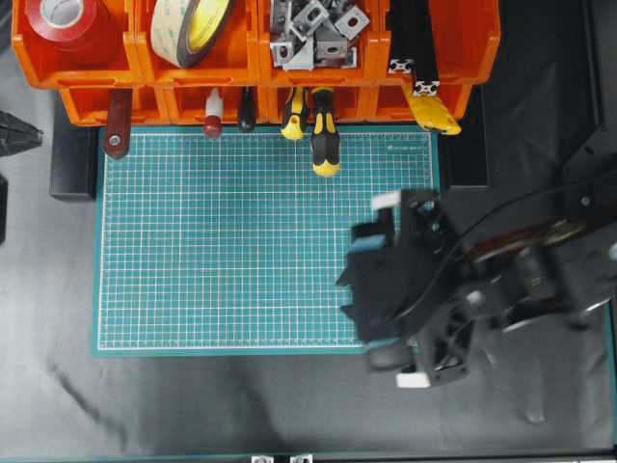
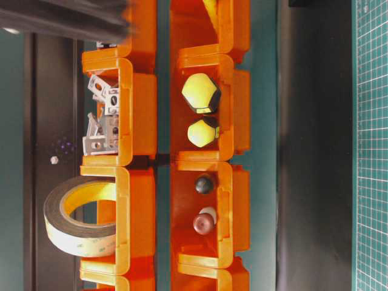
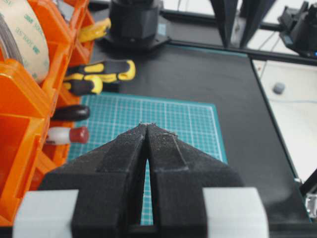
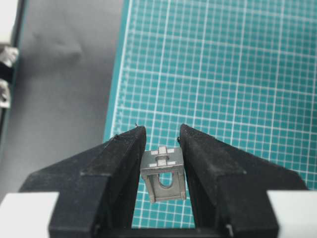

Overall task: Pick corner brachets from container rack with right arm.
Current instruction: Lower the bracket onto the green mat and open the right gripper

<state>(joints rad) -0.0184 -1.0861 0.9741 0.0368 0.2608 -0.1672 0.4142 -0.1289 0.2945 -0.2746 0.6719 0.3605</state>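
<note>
In the right wrist view the silver corner bracket hangs above the green mat, so my right gripper should keep holding the bracket and lower it about 9 cm, moving about 6 cm farther in over the mat, before it opens to let go.
My right gripper [image 4: 161,128] is shut on one silver corner bracket [image 4: 163,173], which sits pinched between the two black fingers and hangs over the green mat. In the overhead view the right arm's gripper [image 1: 349,289] hovers over the mat's lower right part. Several more corner brackets [image 1: 313,34] lie heaped in an upper bin of the orange container rack [image 1: 251,72], and they show from table level as well [image 2: 103,115]. My left gripper [image 3: 148,125] is shut on nothing and stays at the far left edge [image 1: 21,137].
A green cutting mat [image 1: 222,241] covers the table's middle. The rack also holds a red tape roll [image 1: 63,19], a beige tape roll [image 1: 193,29], black extrusion bars [image 1: 415,48] and yellow-black screwdrivers [image 1: 323,135] that stick out over the mat's far edge.
</note>
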